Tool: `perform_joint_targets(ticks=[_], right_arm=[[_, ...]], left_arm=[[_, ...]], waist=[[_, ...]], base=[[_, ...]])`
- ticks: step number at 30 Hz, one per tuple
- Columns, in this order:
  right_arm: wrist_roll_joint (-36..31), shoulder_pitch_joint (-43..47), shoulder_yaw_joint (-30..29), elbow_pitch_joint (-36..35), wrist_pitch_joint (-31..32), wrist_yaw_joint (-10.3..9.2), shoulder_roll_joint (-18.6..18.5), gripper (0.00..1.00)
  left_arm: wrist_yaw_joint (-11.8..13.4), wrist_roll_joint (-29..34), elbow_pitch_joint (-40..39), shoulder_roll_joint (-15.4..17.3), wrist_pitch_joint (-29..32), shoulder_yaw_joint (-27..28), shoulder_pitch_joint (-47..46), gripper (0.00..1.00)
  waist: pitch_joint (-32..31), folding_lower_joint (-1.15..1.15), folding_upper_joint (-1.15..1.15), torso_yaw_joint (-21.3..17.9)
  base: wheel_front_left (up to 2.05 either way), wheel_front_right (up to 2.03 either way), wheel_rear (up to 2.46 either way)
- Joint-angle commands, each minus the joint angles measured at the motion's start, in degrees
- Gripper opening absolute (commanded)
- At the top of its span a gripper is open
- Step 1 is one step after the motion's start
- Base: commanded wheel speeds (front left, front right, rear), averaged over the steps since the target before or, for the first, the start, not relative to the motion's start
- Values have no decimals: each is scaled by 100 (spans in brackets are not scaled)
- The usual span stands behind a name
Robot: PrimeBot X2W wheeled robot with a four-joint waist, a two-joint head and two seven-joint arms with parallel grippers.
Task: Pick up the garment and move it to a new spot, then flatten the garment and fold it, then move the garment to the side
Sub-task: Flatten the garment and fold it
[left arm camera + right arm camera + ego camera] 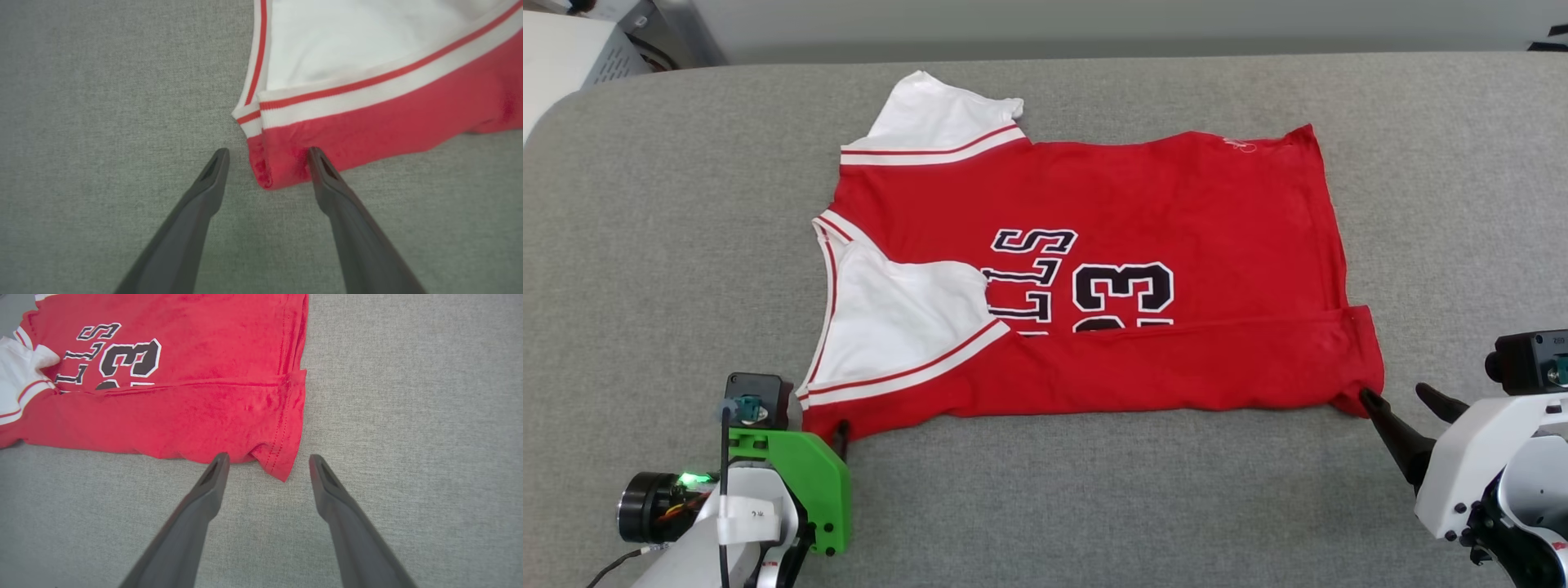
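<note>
The garment is lying flat across the table, so my left gripper needs to pinch it next by its red folded corner (821, 420) (288, 166) below the striped trim.
The garment (1143, 245), a red jersey with white sleeves and black lettering with 23, lies spread on the grey table (1045, 506), its near strip folded up over the front. My left gripper (267, 154) stands open at the near left corner, whose red fold (282, 171) sits between the fingertips. At the near right hem corner (282, 465), my right gripper (269, 459) is open too, the corner's tip lying between its fingers. In the head view the left gripper (837, 433) shows under its green mount and the right gripper (1401, 396) by the hem corner.
Grey cloth covers the whole table (645, 286), with bare surface left, right and in front of the garment. A pale box (564, 57) stands beyond the far left corner. The table's far edge (1094, 57) runs just behind the jersey's upper sleeve (935, 118).
</note>
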Motion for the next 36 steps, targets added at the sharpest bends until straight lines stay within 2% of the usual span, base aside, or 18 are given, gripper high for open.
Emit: perform_joint_targets(ticks=[1, 8, 10, 14, 18, 22, 28, 36], right_arm=[[-33, 57, -14, -51, -13, -3, 20, 100], [2, 173, -65, -123, -103, -3, 72, 100], [-13, 196, -86, -130, -109, -3, 55, 100], [-42, 188, -110, -128, -97, -3, 19, 100], [-80, 131, -118, -67, -44, -3, -20, 100], [-123, 28, -179, 143, 78, -3, -14, 100], [-309, -248, -332, 556, 369, -3, 142, 100], [-596, -708, -557, 1143, 359, -3, 461, 100]], left_arm=[[9, -17, 75, 4, -20, 14, -116, 100], [-137, -186, 511, -160, -78, 15, -160, 100], [-253, -311, 635, -228, -8, -6, -161, 0], [-468, -476, 780, -295, 84, -55, -160, 0], [-516, -534, 705, -315, -71, 20, -160, 0], [-583, -789, 309, -398, -323, 259, -89, 0], [-431, -718, -412, -146, -314, 350, 19, 0], [-213, -596, -1109, 21, -180, 340, 73, 0]], waist=[[86, 0, 0, -74], [208, 0, 0, -136], [209, 0, 0, -137], [159, 0, 0, -113], [40, 0, 0, -29], [-58, 0, 0, 98], [-18, 0, 0, 277], [179, 0, 0, 462]], base=[[0, 0, 0], [0, 0, 0], [0, 0, 0], [0, 0, 0], [0, 0, 0], [0, 0, 0], [0, 0, 0], [0, 0, 0]])
